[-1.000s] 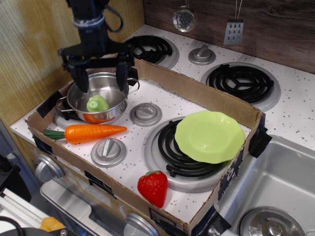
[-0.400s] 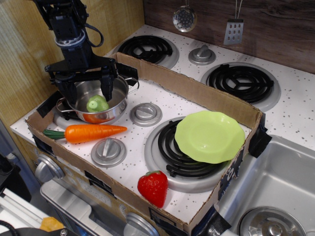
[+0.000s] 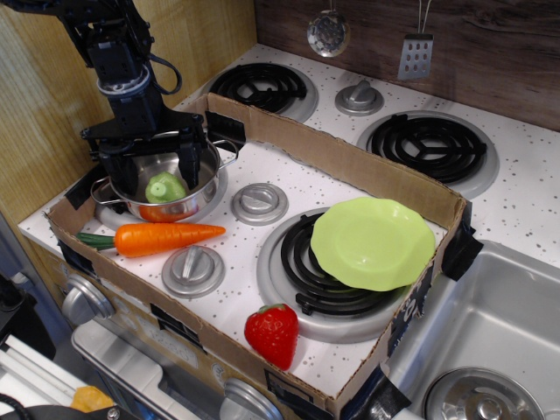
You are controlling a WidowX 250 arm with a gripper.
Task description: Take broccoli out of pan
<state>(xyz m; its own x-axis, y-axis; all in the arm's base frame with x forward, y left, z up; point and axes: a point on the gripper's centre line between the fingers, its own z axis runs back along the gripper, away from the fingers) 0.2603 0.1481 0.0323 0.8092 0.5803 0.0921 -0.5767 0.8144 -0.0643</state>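
I will next grab the broccoli by its pale green sides with my gripper, so that I can take it out of the steel pan [image 3: 203,194].
The pale green broccoli [image 3: 165,186] lies inside the shiny steel pan [image 3: 203,194] at the left of the toy stove. My gripper [image 3: 150,169] is open, its black fingers [image 3: 188,160] lowered into the pan, one on each side of the broccoli. The fingers straddle it but do not clasp it. The left finger hides part of the pan's left rim.
An orange carrot [image 3: 162,237] lies in front of the pan. A lime-green plate [image 3: 372,242] rests on the right burner. A red strawberry [image 3: 272,333] sits near the front. A cardboard wall [image 3: 350,170] rings the area. Grey knobs [image 3: 259,202] stand between.
My gripper has moved left and down, from above the pan's rim into the pan around the broccoli. The pan has shifted slightly left.
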